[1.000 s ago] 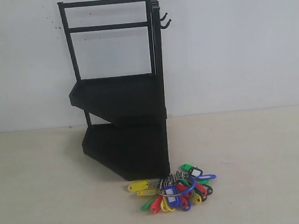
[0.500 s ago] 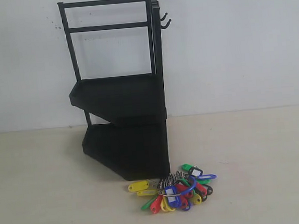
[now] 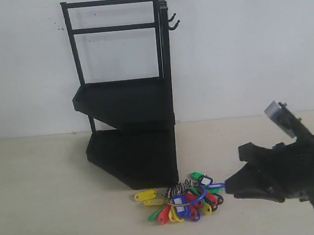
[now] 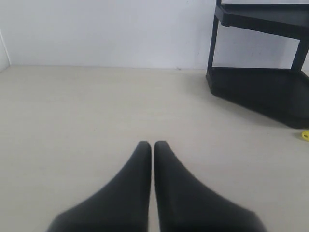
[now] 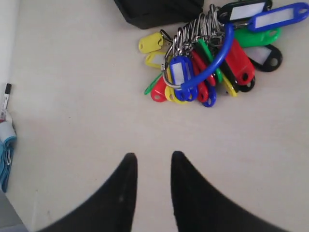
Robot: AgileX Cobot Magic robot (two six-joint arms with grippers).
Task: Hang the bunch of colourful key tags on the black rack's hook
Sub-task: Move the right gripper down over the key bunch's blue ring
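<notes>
The robot will next use its right gripper to take the key tag bunch by its blue ring (image 3: pixel 201 196), so it can hang the key tag bunch on the rack's hook (image 3: pixel 173 26).
The colourful key tag bunch (image 3: pixel 181 198) lies on the pale tabletop just in front of the black rack (image 3: pixel 128 106), whose two small hooks (image 3: pixel 173 22) stick out from the top of its right post. From the right edge of the exterior view my right gripper (image 3: pixel 230 189) reaches in, its tips a short way right of the bunch. In the right wrist view that gripper (image 5: pixel 153 156) is open and empty, with the key tag bunch (image 5: pixel 212 53) ahead of it. My left gripper (image 4: pixel 152 144) is shut on nothing, with the rack (image 4: pixel 263 53) off to one side; it is out of the exterior view.
A white wall stands close behind the rack. A small yellow tag (image 4: pixel 305 136) peeks in at the edge of the left wrist view. A blue-and-white object (image 5: pixel 6 145) lies beyond the table edge in the right wrist view.
The right arm has come into the exterior view from the right and now sits beside the key tags. The bunch and the rack have not moved.
</notes>
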